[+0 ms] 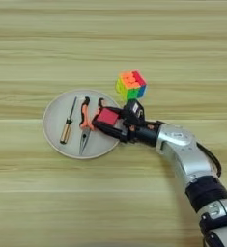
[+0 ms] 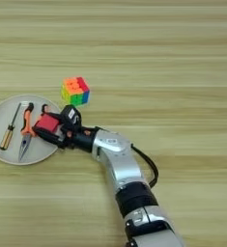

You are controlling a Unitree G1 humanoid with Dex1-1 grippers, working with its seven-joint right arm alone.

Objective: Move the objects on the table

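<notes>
The small red cube (image 1: 108, 116) hangs over the round grey plate (image 1: 54, 126), short of the wood table, so it should move about 17 cm across, off the plate to the right of the multicoloured puzzle cube, and about 3 cm down before my right gripper releases it.
My right gripper (image 1: 104, 118) reaches in from the lower right and is shut on the small red cube (image 1: 108, 116), holding it over the right side of the round grey plate (image 1: 54, 126). On the plate lie the amber-handled screwdriver (image 1: 68, 123) at the left and the orange-handled pliers (image 1: 86, 123) beside it, tips toward me. The multicolour puzzle cube (image 1: 131, 85) stands on the table (image 1: 182, 58) just beyond the plate's right rim, behind the gripper (image 2: 45, 124) and apart from it.
The silver forearm (image 1: 185, 154) crosses the table from the lower right corner. A black cable (image 2: 148, 169) loops beside the arm. Bare wood stretches behind, left of and in front of the plate.
</notes>
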